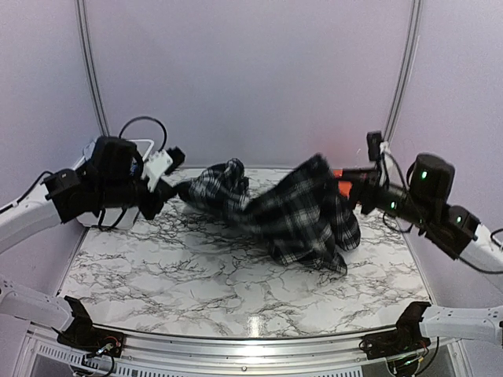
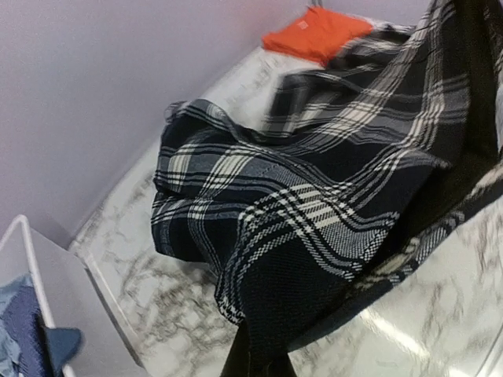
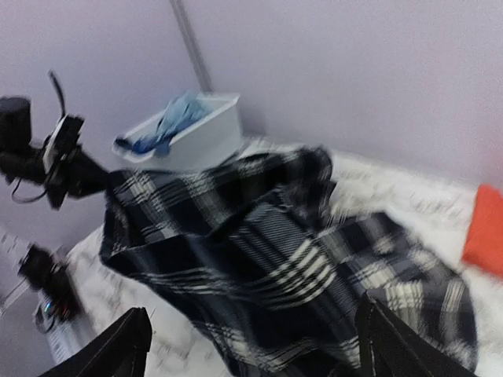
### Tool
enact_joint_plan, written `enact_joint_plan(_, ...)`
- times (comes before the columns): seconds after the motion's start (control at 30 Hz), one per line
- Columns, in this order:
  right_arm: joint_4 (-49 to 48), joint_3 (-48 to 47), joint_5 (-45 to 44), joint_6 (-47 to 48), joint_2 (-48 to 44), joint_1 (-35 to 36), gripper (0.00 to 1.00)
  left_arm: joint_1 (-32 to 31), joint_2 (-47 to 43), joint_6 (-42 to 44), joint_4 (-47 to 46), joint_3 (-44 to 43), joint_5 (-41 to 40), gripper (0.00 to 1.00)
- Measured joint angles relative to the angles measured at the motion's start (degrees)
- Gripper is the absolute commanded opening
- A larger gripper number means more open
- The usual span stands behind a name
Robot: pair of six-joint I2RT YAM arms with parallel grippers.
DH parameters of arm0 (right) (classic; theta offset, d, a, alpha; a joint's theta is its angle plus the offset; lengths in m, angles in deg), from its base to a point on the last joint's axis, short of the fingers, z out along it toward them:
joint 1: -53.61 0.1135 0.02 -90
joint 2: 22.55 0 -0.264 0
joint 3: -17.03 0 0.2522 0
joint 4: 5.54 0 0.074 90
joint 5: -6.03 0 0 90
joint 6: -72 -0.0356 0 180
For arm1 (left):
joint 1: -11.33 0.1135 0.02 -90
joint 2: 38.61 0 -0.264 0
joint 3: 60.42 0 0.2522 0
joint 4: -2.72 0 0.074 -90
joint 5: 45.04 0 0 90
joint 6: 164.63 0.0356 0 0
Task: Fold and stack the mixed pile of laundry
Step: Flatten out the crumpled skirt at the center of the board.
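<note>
I should next grab the edge opposite my left gripper's hold with my right gripper to stretch the plaid piece (image 1: pixel 291 212). Then I can spread it for folding.
The black-and-white plaid piece (image 1: pixel 291 212) is stretched across the back of the marble table (image 1: pixel 196 275). My left gripper (image 1: pixel 179 190) is shut on its left end and holds that end above the table. In the left wrist view the cloth (image 2: pixel 314 181) gathers into the closed fingers (image 2: pixel 259 363). My right gripper (image 1: pixel 347 188) is open at the cloth's right end, its fingers (image 3: pixel 130 345) wide apart over the plaid (image 3: pixel 267 259). The folded orange T-shirt (image 2: pixel 314 33) lies at the back right, also in the right wrist view (image 3: pixel 483 228). The pale blue denim-like piece (image 3: pixel 169 118) lies in the bin.
A white plastic bin (image 3: pixel 204 137) stands at the back left corner behind my left arm; its rim shows in the left wrist view (image 2: pixel 27 259). Purple walls close the back and sides. The table's metal front edge (image 1: pixel 251 342) runs between the arm bases.
</note>
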Motion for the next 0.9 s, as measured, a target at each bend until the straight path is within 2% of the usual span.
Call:
enact_joint_plan(0.07,2.4,9.8,2.4,-4.7,-5.9,4.3,0.96,-3.5,-2.7,0.2,2.1,7.1,-0.6,0.0)
enact_joint_plan(0.13,6.3,15.8,3.1,-8.1,-11.0,8.7,0.95,-6.5,-2.9,0.2,3.4,11.6,-1.7,0.0)
enact_joint_plan(0.2,11.0,17.3,3.2,-10.4,-14.4,11.0,0.91,-9.4,-2.1,0.1,5.3,15.1,-3.5,0.0)
enact_joint_plan(0.3,13.5,14.8,2.4,-11.4,-14.2,11.2,0.77,-12.5,-0.2,0.0,7.0,17.4,-5.4,0.0)
enact_joint_plan(0.37,13.9,12.2,2.8,-11.1,-10.2,11.3,0.73,-13.7,0.9,0.1,7.6,18.2,-6.4,0.0)
enact_joint_plan(0.47,14.6,9.2,4.1,-8.6,-0.5,11.5,0.74,-14.3,1.2,0.5,8.0,18.4,-7.6,0.0)
enact_joint_plan(0.67,16.1,2.9,4.9,0.9,16.6,11.6,0.84,-14.3,1.2,1.5,8.1,18.6,-9.5,0.0)
enact_joint_plan(0.77,15.8,0.1,4.9,6.0,21.4,11.6,0.91,-14.3,1.2,1.5,8.1,18.6,-9.7,0.0)
enact_joint_plan(0.9,14.1,-1.6,6.8,11.1,25.6,10.5,0.92,-14.3,1.0,1.5,8.1,18.6,-10.2,0.0)
